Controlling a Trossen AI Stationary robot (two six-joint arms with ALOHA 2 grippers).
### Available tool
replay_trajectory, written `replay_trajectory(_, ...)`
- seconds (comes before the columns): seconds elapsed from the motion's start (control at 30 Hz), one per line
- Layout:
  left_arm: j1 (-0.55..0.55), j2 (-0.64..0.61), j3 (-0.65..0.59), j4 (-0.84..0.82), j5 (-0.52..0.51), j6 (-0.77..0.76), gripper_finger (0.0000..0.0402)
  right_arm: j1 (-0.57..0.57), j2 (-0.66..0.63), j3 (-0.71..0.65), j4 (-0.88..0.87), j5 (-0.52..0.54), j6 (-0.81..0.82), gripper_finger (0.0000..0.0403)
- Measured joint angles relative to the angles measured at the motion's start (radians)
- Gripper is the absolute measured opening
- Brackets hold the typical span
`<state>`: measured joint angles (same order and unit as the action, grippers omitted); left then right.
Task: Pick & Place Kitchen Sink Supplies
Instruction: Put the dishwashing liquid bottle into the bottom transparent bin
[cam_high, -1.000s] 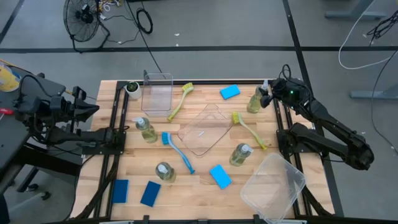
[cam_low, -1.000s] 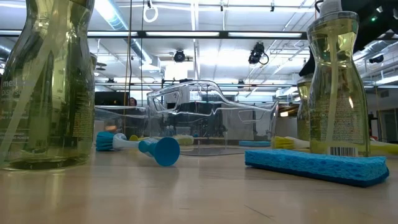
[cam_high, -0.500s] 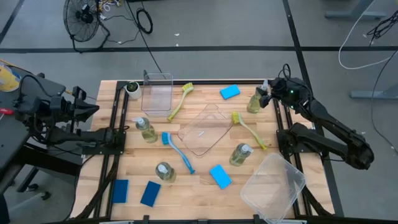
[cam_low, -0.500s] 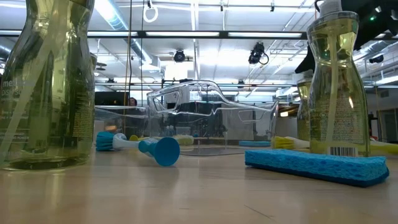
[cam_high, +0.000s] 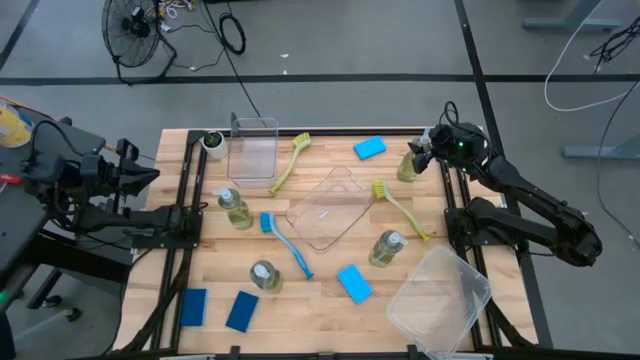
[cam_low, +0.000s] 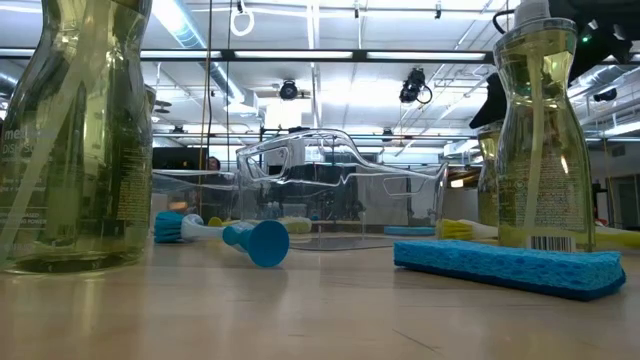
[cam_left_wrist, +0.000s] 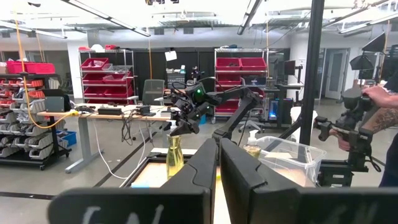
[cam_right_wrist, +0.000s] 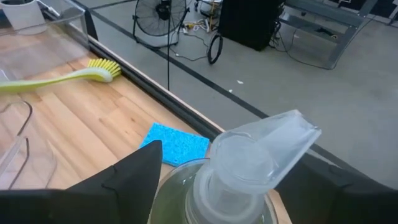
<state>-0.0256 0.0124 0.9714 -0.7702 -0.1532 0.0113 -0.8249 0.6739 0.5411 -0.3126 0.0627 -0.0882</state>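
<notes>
The fingertips are on either side of the pump neck (cam_high: 416, 149) (cam_right_wrist: 225, 198). Closing now would catch the clear bottle of yellow-green liquid. It is now time for my right gripper to close on the bottle.
My right gripper (cam_high: 424, 152) stands open at the table's far right corner, its fingers on either side of the pump neck of a clear bottle (cam_high: 409, 166) of yellow-green liquid; the right wrist view shows that bottle (cam_right_wrist: 239, 165) between the dark fingers (cam_right_wrist: 127, 180). Three more bottles (cam_high: 237, 208) (cam_high: 265, 275) (cam_high: 387, 247) stand on the table. Blue sponges lie at the back (cam_high: 369, 148), front middle (cam_high: 353, 283) and front left (cam_high: 193, 306) (cam_high: 241, 311). Two yellow-green brushes (cam_high: 288, 162) (cam_high: 400, 207) and a blue brush (cam_high: 285, 243) lie flat. My left gripper (cam_high: 140, 176) waits shut, left of the table.
A clear upright bin (cam_high: 252, 148) stands at the back left beside a white cup (cam_high: 214, 142). A clear high-sided bin (cam_high: 330, 208) stands mid-table, and a large clear bin (cam_high: 438, 300) fills the front right corner. A person holding a device (cam_left_wrist: 367, 118) stands beyond the table.
My right gripper has shifted slightly left, farther over the back-right bottle's top. The left arm has not moved.
</notes>
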Motion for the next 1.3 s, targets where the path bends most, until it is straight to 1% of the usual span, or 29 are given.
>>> replay_trajectory(0.27, 0.0, 0.0, 0.0, 0.0, 0.0, 0.0, 0.0026, 0.0, 0.0, 0.0, 0.0, 0.0, 0.001, 0.0233)
replay_trajectory(0.53, 0.0, 0.0, 0.0, 0.0, 0.0, 0.0, 0.0026, 0.0, 0.0, 0.0, 0.001, 0.038, 0.002, 0.0156)
replay_trajectory(0.7, 0.0, 0.0, 0.0, 0.0, 0.0, 0.0, 0.0025, 0.001, -0.002, 0.002, 0.005, 0.037, 0.008, 0.0105)
replay_trajectory(1.13, 0.0, 0.0, 0.0, 0.0, 0.0, 0.0, 0.0026, 0.053, -0.025, 0.002, -0.008, 0.038, -0.01, 0.0104)
replay_trajectory(1.3, 0.0, 0.0, 0.0, 0.0, 0.0, 0.0, 0.0026, 0.074, -0.029, 0.047, -0.081, 0.016, -0.02, 0.0103)
